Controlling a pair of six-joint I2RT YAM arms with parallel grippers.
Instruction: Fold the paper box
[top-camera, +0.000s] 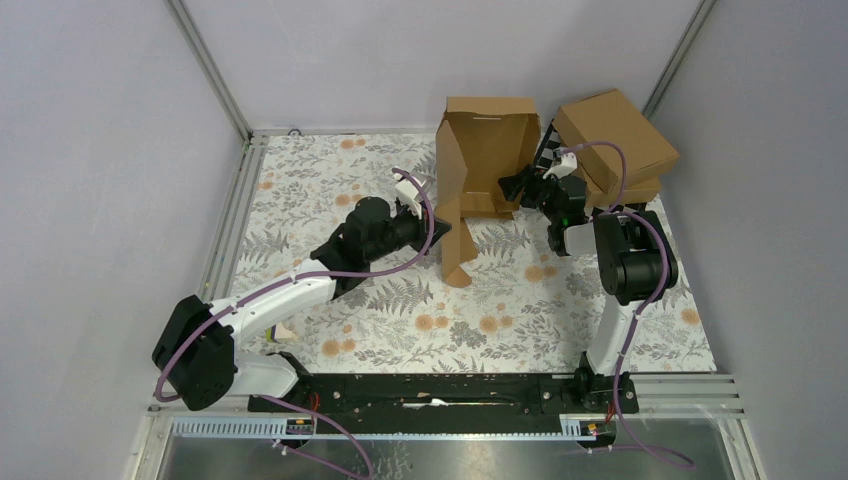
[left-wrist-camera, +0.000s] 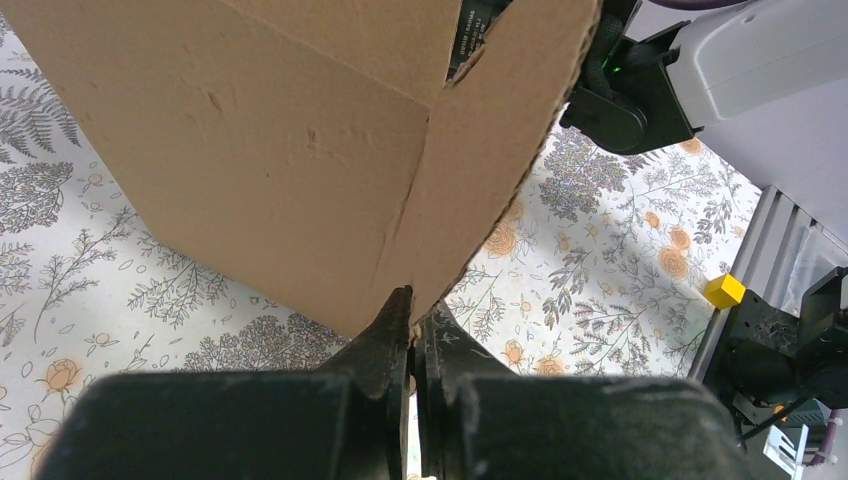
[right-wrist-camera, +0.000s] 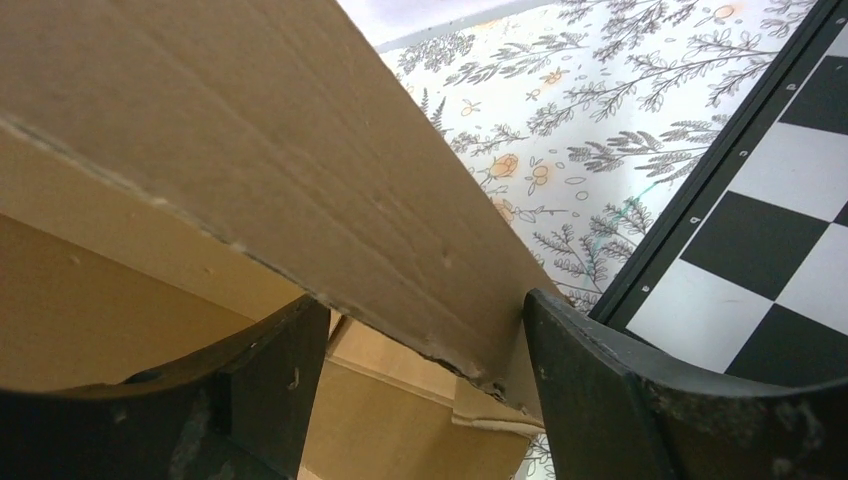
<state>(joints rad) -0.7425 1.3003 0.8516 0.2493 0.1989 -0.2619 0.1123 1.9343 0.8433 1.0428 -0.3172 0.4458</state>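
Note:
I should next use my right gripper to grip the box's side by its edge near the box's corner (right-wrist-camera: 440, 350), opposite my left gripper. Then I can turn the paper box for folding.
The paper box (top-camera: 487, 150) is a brown cardboard blank, partly raised, with its back panel and side walls standing near the table's far middle. A side flap hangs down toward the front left. My left gripper (top-camera: 441, 229) is shut on the edge of that flap, and the left wrist view shows the two fingers pinching the cardboard (left-wrist-camera: 250, 150) at its lower corner (left-wrist-camera: 413, 308). My right gripper (top-camera: 516, 184) is at the box's right wall. Its jaws are wide apart, with a cardboard panel (right-wrist-camera: 260, 150) slanting between the fingers (right-wrist-camera: 420, 335).
Two ready-made cardboard boxes are stacked at the back right (top-camera: 617, 130). A black-and-white checkerboard (right-wrist-camera: 760, 220) lies flat under them, close to my right gripper. Grey walls and a metal frame enclose the floral table mat (top-camera: 400, 320). A small yellow block (left-wrist-camera: 724, 291) sits by the table rail.

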